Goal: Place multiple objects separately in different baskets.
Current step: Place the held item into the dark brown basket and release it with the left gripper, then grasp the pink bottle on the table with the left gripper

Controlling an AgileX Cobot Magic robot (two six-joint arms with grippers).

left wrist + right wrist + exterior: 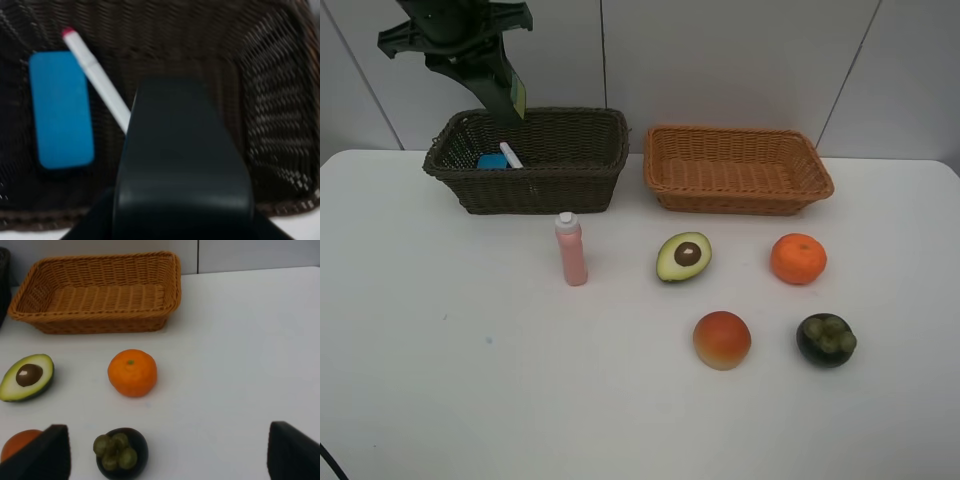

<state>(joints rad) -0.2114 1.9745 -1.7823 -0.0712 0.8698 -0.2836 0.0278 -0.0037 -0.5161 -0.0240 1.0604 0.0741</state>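
The dark green pump bottle [505, 95] is hanging high above the bottom of the dark brown basket. It is too early to release, so the robot's left gripper needs to keep holding the bottle until the bottle is lower.
My left gripper [470, 55] hangs over the dark brown basket [570, 185], shut on the dark green pump bottle [505, 95], which fills the left wrist view [180, 165]. Inside that basket lie the blue eraser [61, 110] and the pink-tipped marker [97, 80]. On the table stand the pink bottle [571, 250], avocado half [683, 256], orange [798, 258], peach [722, 339] and mangosteen [826, 340]. The tan basket [740, 195] holds nothing. In its wrist view my right gripper [170, 455] stands open, high above the table [120, 452], with nothing between its fingers.
A white wall runs close behind both baskets. The two baskets sit side by side at the table's back with a narrow gap between them. Bare white tabletop [440, 380] stretches across the front left.
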